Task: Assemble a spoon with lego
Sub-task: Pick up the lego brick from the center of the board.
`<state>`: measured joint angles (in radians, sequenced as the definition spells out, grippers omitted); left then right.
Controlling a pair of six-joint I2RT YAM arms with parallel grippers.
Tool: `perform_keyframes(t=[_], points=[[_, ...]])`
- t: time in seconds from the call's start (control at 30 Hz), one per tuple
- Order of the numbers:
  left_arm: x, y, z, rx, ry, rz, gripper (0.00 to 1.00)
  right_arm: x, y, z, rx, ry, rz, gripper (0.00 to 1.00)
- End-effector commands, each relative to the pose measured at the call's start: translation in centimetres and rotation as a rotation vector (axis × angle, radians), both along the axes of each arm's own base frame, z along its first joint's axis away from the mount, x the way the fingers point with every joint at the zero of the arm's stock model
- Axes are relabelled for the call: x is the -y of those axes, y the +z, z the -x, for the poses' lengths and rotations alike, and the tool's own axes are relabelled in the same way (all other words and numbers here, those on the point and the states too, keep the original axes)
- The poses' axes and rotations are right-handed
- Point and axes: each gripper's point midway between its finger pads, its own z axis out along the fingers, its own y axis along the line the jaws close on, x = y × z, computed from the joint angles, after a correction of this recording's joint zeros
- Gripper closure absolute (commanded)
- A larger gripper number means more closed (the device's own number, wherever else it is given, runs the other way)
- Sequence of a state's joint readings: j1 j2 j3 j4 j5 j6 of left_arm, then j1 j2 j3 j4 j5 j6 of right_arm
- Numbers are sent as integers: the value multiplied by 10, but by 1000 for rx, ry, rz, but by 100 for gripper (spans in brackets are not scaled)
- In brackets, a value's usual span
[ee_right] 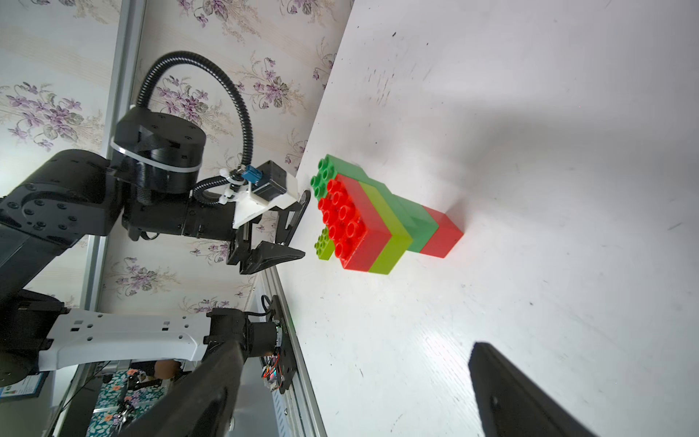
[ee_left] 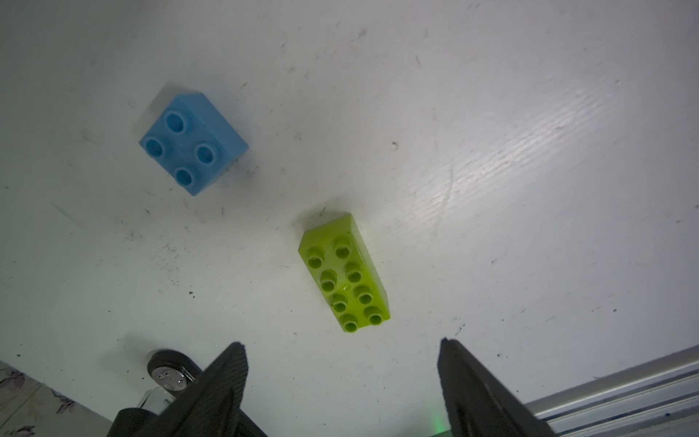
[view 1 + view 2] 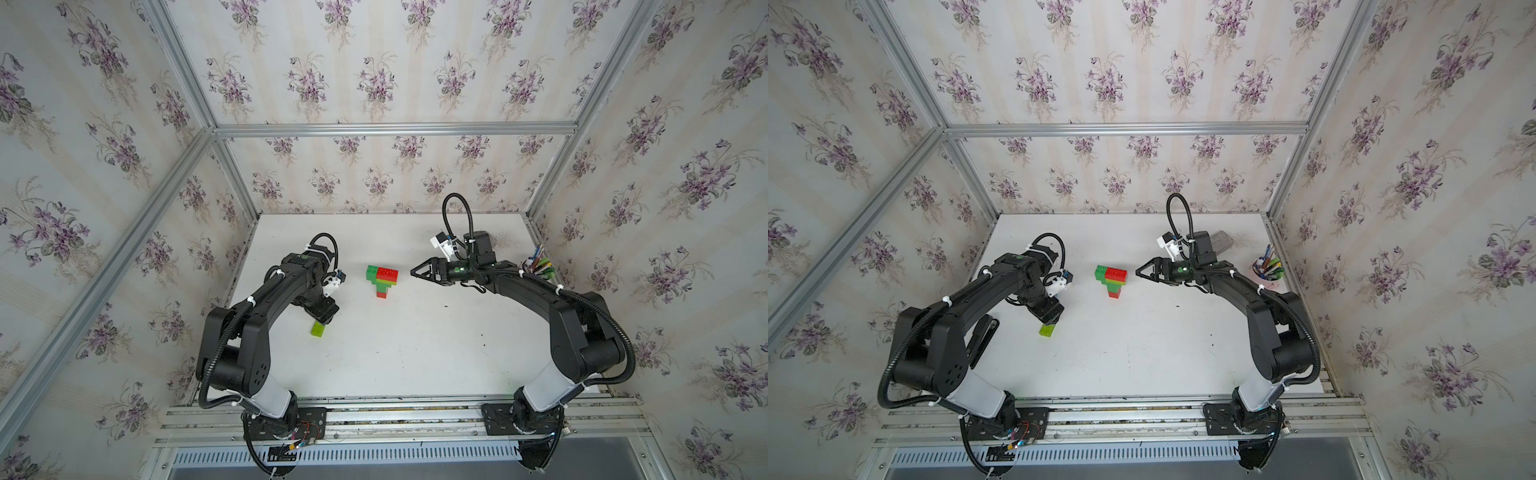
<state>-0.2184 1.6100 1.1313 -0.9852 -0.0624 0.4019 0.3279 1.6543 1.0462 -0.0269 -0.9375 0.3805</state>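
Observation:
The loose lime lego brick [image 3: 318, 329] will be grabbed next by my left gripper across its long sides, so the brick's studs and bottom stay free for assembling the spoon.
The partly built spoon [image 3: 381, 280] [image 3: 1111, 280] stands at mid-table in both top views: a dark green and a red brick on top, lime and green steps below, a red brick at the foot [image 1: 440, 234]. A loose lime lego brick [image 2: 345, 278] [image 3: 318, 329] lies flat just ahead of my left gripper [image 2: 342, 344] [image 3: 323, 316], which hovers over it, open and empty. A blue brick [image 2: 193, 143] lies beside it, hidden by the arm in the top views. My right gripper [image 3: 415, 272] [image 1: 355, 344] is open and empty, right of the spoon and pointing at it.
A cup of pens [image 3: 1268, 270] stands at the table's right edge behind my right arm. An aluminium rail [image 3: 374, 415] runs along the front edge. Wallpapered walls close in the back and both sides.

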Motion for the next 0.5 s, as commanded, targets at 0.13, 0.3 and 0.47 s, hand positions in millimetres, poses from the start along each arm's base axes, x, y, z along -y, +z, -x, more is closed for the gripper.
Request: perform_keyframes(t=[0.13,0.3,0.47], points=[[-3,-25,1,-40,88,-17,18,2,2,-7,25,-3,18,4],[-4,-39,0,-55,102,-25,21,3,0,-8,28,-7,32,4],[-2,-48,2,-70,109,-18,32,5,-2,-7,26,-9,47,4]])
